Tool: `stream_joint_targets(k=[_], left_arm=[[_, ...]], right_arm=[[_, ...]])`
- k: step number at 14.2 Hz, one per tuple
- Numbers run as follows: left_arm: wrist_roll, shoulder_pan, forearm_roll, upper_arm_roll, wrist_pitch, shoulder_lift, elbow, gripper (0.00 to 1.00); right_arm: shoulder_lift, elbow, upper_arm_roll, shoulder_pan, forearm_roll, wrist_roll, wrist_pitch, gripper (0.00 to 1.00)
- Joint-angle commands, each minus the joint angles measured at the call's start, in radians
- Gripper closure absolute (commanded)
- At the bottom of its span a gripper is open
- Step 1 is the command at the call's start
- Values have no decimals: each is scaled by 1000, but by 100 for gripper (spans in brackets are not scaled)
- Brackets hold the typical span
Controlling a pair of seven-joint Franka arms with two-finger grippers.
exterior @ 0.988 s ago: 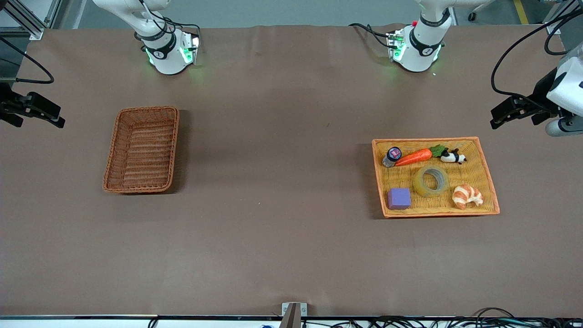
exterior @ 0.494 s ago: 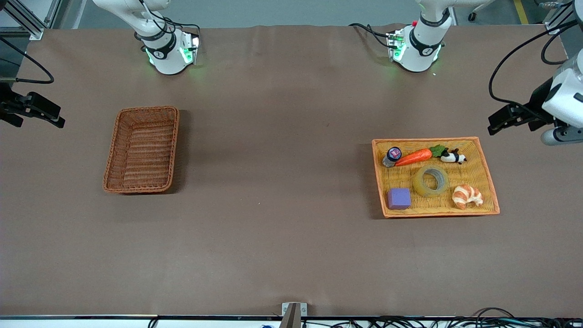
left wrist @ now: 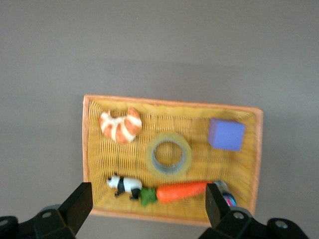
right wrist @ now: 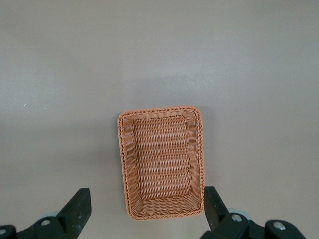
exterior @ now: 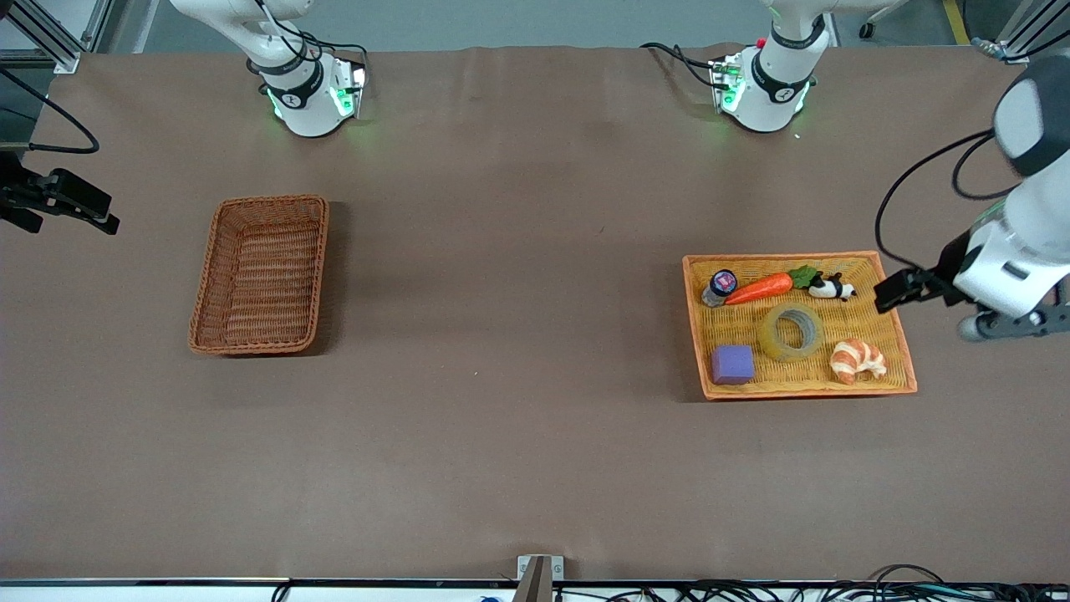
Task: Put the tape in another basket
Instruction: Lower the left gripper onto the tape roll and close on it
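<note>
The tape needs to go into the other basket, so my left gripper will next take hold of the tape by its ring wall.
The tape, a yellowish translucent ring, lies flat in the middle of the orange-yellow tray; it also shows in the left wrist view. The reddish-brown basket stands empty toward the right arm's end of the table and shows in the right wrist view. My left gripper is open and empty, high over the tray's edge beside the panda; in its wrist view the jaws stand wide apart. My right gripper waits open and empty, high up beside the basket.
In the tray with the tape are a carrot, a panda figure, a small bottle, a purple block and a croissant. Bare brown table lies between tray and basket.
My left gripper has come down and a little in toward the tray, lower in the front view. The right arm and all objects have not moved.
</note>
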Motion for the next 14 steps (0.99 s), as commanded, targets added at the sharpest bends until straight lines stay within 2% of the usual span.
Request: stream_joint_targets(k=[1, 4, 6, 10, 12, 14], left_arm=[[-7, 3, 35, -2, 188, 49, -128, 0], [-5, 31, 32, -5, 328, 92, -257, 0], [-7, 31, 32, -3, 363, 96, -339, 0], [-7, 40, 23, -5, 409, 193, -360, 0], [-7, 41, 24, -3, 441, 233, -357, 9], [-7, 61, 24, -3, 452, 251, -357, 12]], right_arm=[[-9, -11, 1, -4, -1, -12, 1, 0], [-9, -11, 1, -4, -3, -12, 1, 0], [-9, -11, 1, -4, -3, -12, 1, 0], [-9, -11, 1, -4, -3, -12, 2, 0], [-9, -11, 1, -5, -3, -12, 2, 0], [-9, -11, 1, -5, -1, -12, 2, 0]])
